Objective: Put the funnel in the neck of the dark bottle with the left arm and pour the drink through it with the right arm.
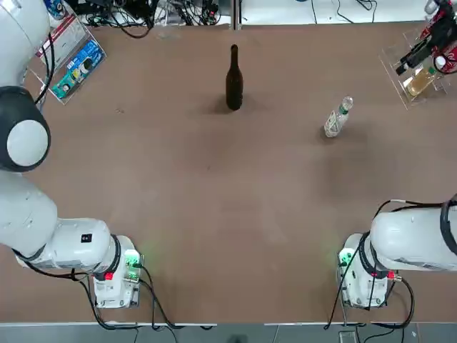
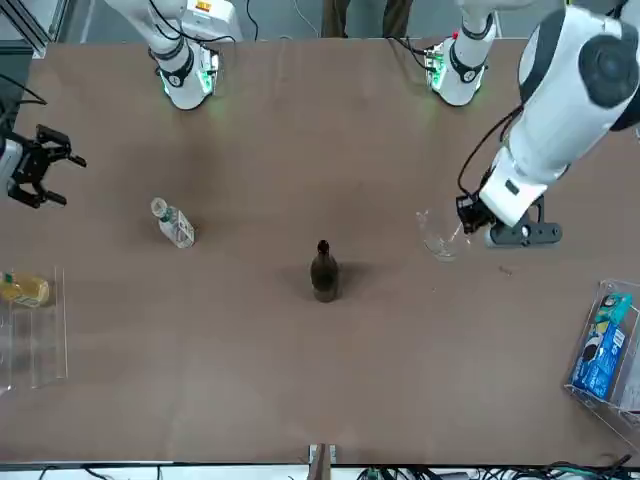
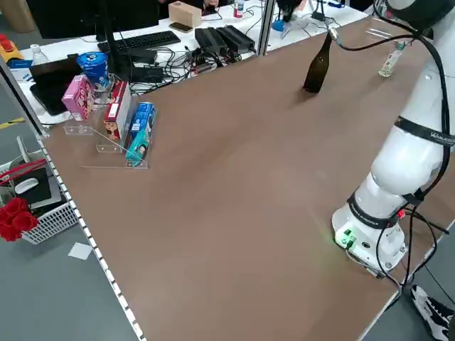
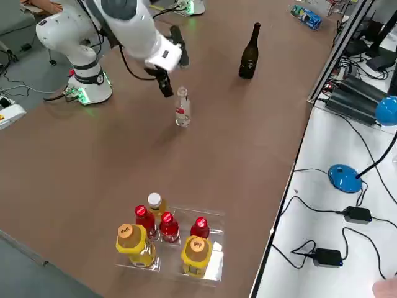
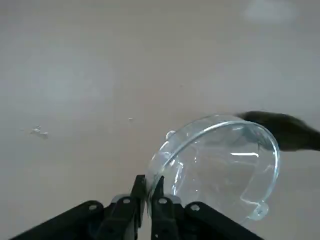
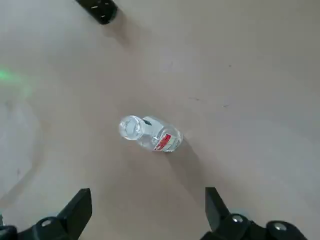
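I need to pour the drink through the funnel into the dark bottle, so next I need to grab it by its labeled lower body with my right gripper.
The dark bottle stands upright at the table's far middle, and near the centre in the front view. The drink, a small clear plastic bottle, stands to its right. My left gripper hovers left of the dark bottle, shut on the rim of the clear funnel. In the left wrist view the fingers pinch the funnel at its edge. My right gripper hangs open high above the drink, and shows close beside it in the right side view.
A clear tray with yellow and red bottles sits at the far right corner. A clear rack of snack boxes lies at the far left corner. Cables and desks line the table's far edge.
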